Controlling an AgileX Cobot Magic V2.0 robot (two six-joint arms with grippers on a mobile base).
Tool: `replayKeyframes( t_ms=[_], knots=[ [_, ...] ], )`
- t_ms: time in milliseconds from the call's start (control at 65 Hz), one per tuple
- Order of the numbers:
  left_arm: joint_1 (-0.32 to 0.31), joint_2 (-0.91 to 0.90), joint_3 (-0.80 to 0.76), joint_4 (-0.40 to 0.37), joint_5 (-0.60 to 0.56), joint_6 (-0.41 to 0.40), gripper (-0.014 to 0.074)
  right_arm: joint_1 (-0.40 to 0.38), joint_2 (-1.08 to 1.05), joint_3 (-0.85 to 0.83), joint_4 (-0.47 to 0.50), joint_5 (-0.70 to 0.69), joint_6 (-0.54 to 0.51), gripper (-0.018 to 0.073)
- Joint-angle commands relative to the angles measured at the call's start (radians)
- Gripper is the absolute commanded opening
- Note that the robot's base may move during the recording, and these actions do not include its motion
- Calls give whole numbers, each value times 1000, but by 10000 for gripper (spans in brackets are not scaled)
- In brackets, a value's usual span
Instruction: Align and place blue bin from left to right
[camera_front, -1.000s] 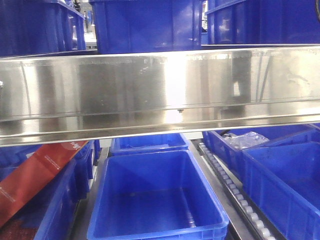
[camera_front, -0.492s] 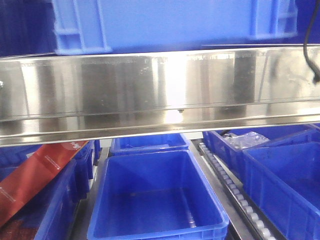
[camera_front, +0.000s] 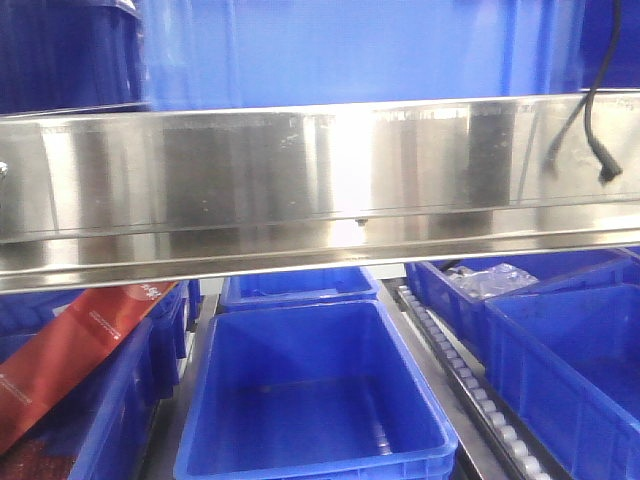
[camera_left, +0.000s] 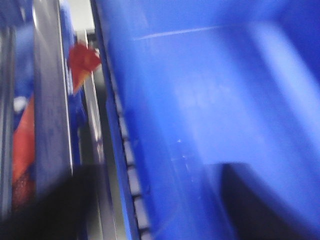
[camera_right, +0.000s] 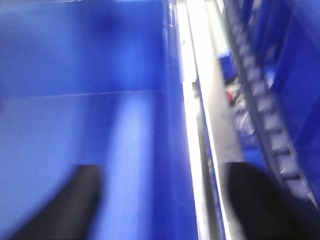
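My left gripper should move away from the blue bin (camera_front: 155, 55) next, as the bin is already on the steel shelf (camera_front: 340, 170).
The blue bin (camera_front: 350, 50) fills the top of the front view above the steel shelf lip, its lighter flat wall facing me. In the left wrist view I look into the blue bin (camera_left: 210, 100); my left gripper (camera_left: 150, 205) straddles its left wall, one dark finger (camera_left: 50, 205) outside and the other inside. The right wrist view shows the bin's inside (camera_right: 75, 75) too. My right gripper (camera_right: 167, 205) straddles the right wall, one finger (camera_right: 75, 205) inside and one outside. Both wrist views are blurred.
A steel shelf front (camera_front: 320, 180) spans the front view. Darker navy bins (camera_front: 60, 50) stand on it at the far left. Below are an empty blue bin (camera_front: 310, 400), another bin (camera_front: 570, 370) to the right, a roller rail (camera_front: 470, 385) and a red package (camera_front: 70, 350). A black cable (camera_front: 600, 130) hangs at right.
The blue bin has come into the front view above the shelf, covering the middle navy bin. The black cable hangs lower at right.
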Motion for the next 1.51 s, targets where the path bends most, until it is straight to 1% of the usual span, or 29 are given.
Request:
replayKeyframes(
  t_ms=[0,169,308,369,415,477,508,523,554,585,615,631,646,677,692,738,785,892,985,1138,1215,1354,1492],
  knots=[
    [1,-13,-14,2,3,7,613,-5,-15,-10,-17,-13,-13,578],
    [1,-34,-55,2,46,7,601,-5,-46,-10,-17,33,-13,570],
    [1,-80,-91,2,46,9,599,-5,-102,-10,-17,42,-13,568],
    [1,-107,-98,2,46,21,583,-5,-134,-10,-17,42,-13,532],
    [1,-128,-98,5,46,38,555,-5,-156,-10,-17,42,-13,483],
    [1,-155,-98,14,46,57,471,-5,-188,-10,-17,44,-13,359],
    [1,-166,-98,14,46,68,407,-5,-205,-10,-17,52,-13,298],
    [1,-171,-98,14,46,76,365,-5,-215,-10,-17,57,-13,247],
    [1,-181,-98,14,46,87,304,-5,-227,-10,-17,67,-13,179],
    [1,-190,-96,10,46,109,209,-5,-243,-10,-17,87,-13,77],
    [1,-200,-92,5,46,124,141,-5,-251,-10,-17,100,-13,9],
    [1,-204,-89,3,46,128,108,-5,-256,-10,-17,111,-13,-39],
    [1,-209,-83,3,46,130,57,-5,-259,-10,-17,118,-13,-69],
    [1,-216,-73,3,46,130,-6,-5,-264,-10,-17,132,-13,-106],
    [1,-221,-62,3,46,130,-40,-5,-269,-5,-17,139,-13,-97],
    [1,-232,-32,3,46,130,-13,-5,-278,12,-17,142,-13,-78],
    [1,-243,9,3,46,130,9,-5,-292,41,-21,133,-13,-78],
    [1,-293,137,-6,46,130,4,-5,-326,138,-23,85,-13,-79],
    [1,-366,290,-34,-66,124,4,-5,-383,282,-23,-8,-13,-79],
    [1,-531,515,-39,-228,124,4,-5,-514,517,-23,-201,-14,-79],
    [1,-620,628,-39,-298,124,4,-5,-591,618,-23,-275,-49,-79],
    [1,-805,812,-32,-425,124,4,-5,-726,750,-23,-353,-85,-79],
    [1,-992,958,-32,-524,124,4,-5,-868,843,-23,-369,-98,-79]
  ],
)
